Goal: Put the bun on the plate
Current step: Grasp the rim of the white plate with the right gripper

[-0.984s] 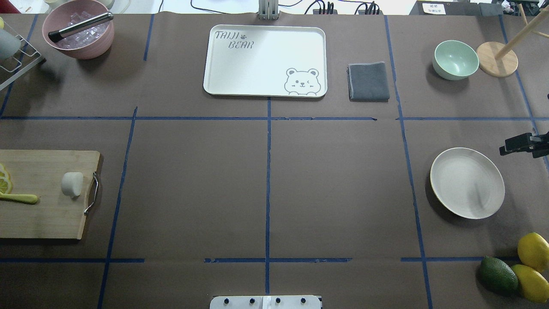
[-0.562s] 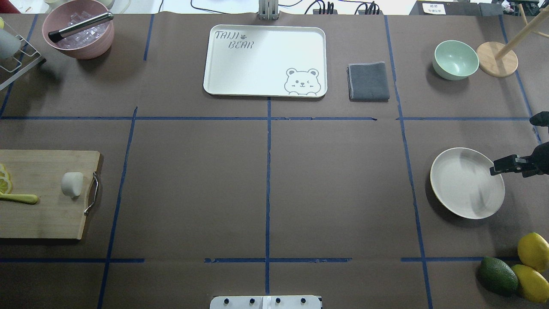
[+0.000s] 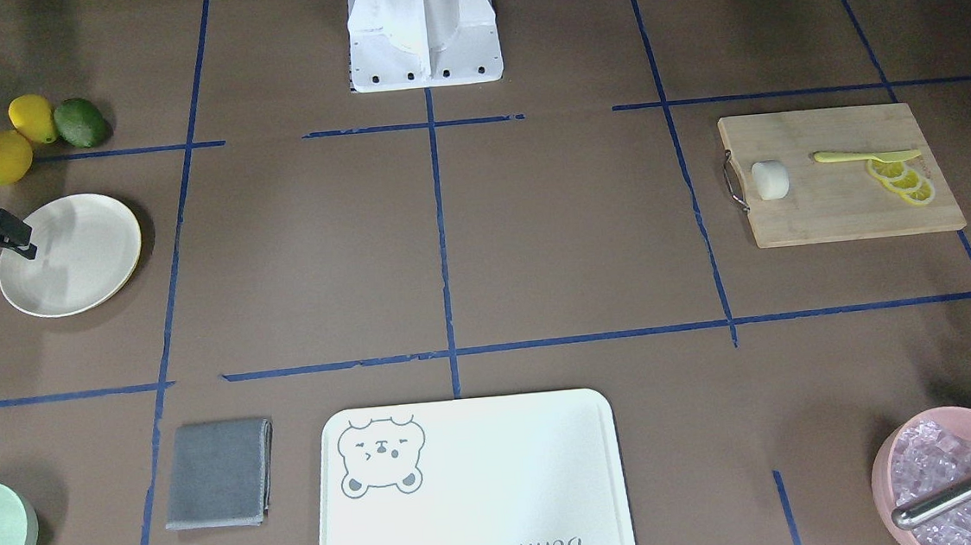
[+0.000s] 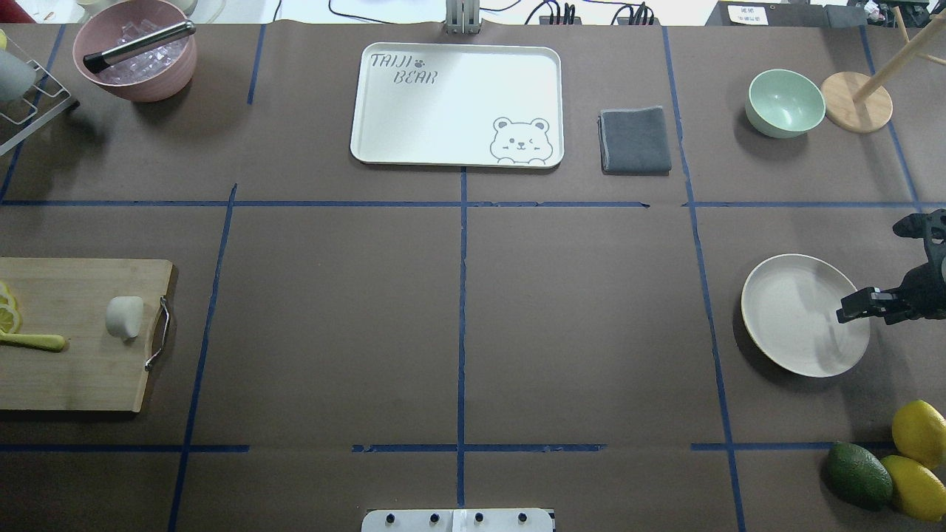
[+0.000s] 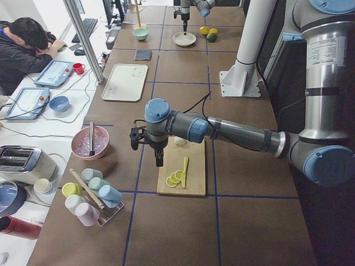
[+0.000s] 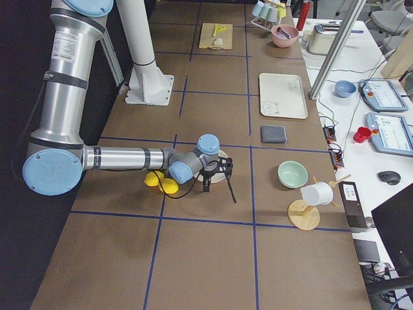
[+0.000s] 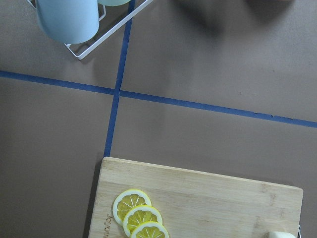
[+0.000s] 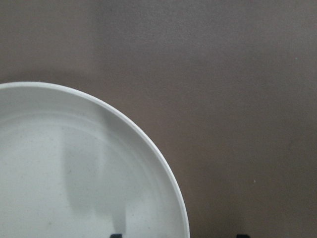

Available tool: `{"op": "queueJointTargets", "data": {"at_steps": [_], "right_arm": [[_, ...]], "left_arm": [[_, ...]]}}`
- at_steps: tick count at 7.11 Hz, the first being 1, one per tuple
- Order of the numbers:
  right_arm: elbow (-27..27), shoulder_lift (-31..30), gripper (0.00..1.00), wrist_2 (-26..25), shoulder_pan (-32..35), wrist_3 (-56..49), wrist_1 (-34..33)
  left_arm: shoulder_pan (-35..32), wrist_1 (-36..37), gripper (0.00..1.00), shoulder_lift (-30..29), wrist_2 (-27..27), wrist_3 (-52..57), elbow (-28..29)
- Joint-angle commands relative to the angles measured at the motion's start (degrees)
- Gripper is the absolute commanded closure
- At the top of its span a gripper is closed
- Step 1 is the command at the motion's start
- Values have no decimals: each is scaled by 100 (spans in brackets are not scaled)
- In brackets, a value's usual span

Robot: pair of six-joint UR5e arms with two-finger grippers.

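The plate needs to be grabbed by its outer rim (image 8: 179,198) with my right gripper next. That will make a place for the bun.
The white bun (image 4: 124,316) lies on a wooden cutting board (image 4: 74,369) at the table's left, near the board's metal handle; it also shows in the front view (image 3: 771,179). The cream plate (image 4: 794,325) sits at the right with nothing on it. My right gripper (image 4: 850,309) hovers over the plate's right rim. In the right wrist view its fingertips (image 8: 116,235) stand wide apart, open and holding nothing. My left gripper (image 5: 159,158) hangs beside the board's lemon end, apart from the bun, open and empty.
Lemon slices (image 3: 903,179) and a yellow spoon (image 3: 862,156) share the board. A bear-print tray (image 4: 457,105), grey cloth (image 4: 635,140), green bowl (image 4: 785,103) and pink ice bowl (image 4: 137,52) line the far side. Two lemons (image 4: 916,432) and an avocado (image 4: 857,473) lie near the plate.
The right gripper has come in from beyond the plate's far right edge, toward the robot and inward, and now stands over the plate's right rim. The bun has not moved.
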Motion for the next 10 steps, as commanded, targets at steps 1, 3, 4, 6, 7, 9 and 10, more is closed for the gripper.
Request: {"op": "queueJointTargets", "data": {"at_steps": [1, 3, 4, 6, 7, 9, 10], "right_arm": [[-38, -18, 34, 9, -4, -35, -8], [-73, -18, 60, 1, -4, -53, -8], [-64, -35, 80, -34, 4, -62, -8], [-29, -27, 100, -26, 5, -35, 1], [171, -44, 100, -17, 13, 69, 253], [261, -1, 100, 733, 677, 517, 807], [383, 61, 100, 1000, 838, 562, 827]], "left_arm": [[1, 9, 0, 0, 10, 5, 0], [1, 9, 0, 0, 10, 5, 0], [1, 9, 0, 0, 18, 13, 0], [-7, 9, 0, 0, 19, 13, -9], [-7, 9, 0, 0, 19, 5, -35], [-7, 9, 0, 0, 19, -4, -79], [-7, 9, 0, 0, 19, -13, -79]]}}
